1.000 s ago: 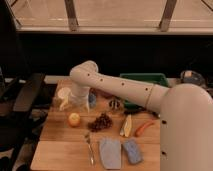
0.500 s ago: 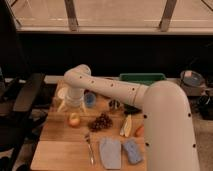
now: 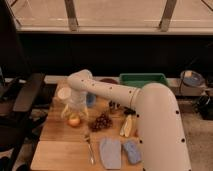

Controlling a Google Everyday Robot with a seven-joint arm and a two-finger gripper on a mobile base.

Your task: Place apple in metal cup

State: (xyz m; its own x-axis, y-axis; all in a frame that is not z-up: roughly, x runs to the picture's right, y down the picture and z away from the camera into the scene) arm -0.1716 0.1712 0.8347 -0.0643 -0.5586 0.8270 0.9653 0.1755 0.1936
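Note:
I need to grab the apple around its round body [image 3: 74,119] with my gripper next, so that the apple can go into the metal cup [image 3: 114,105].
The apple [image 3: 74,121], small and yellow-orange, lies on the wooden table [image 3: 55,150] at its left side. My gripper [image 3: 74,113] hangs straight down over the apple, with its fingers spread to either side of the apple's top and open. The metal cup [image 3: 114,105] stands to the right, behind the grapes, small and dark-shiny, partly covered by my arm. My arm reaches from the lower right across the table to the gripper.
A white cup [image 3: 64,93] and a blue cup [image 3: 90,100] stand just behind the gripper. Dark grapes [image 3: 101,121], a pale yellow item [image 3: 127,125], a fork [image 3: 89,147], a grey cloth [image 3: 110,152] and a blue sponge [image 3: 132,151] lie nearby. A green bin [image 3: 142,80] stands behind.
The gripper has come down from high above the apple to just over it. The arm has swung further across the right of the table, hiding the things there.

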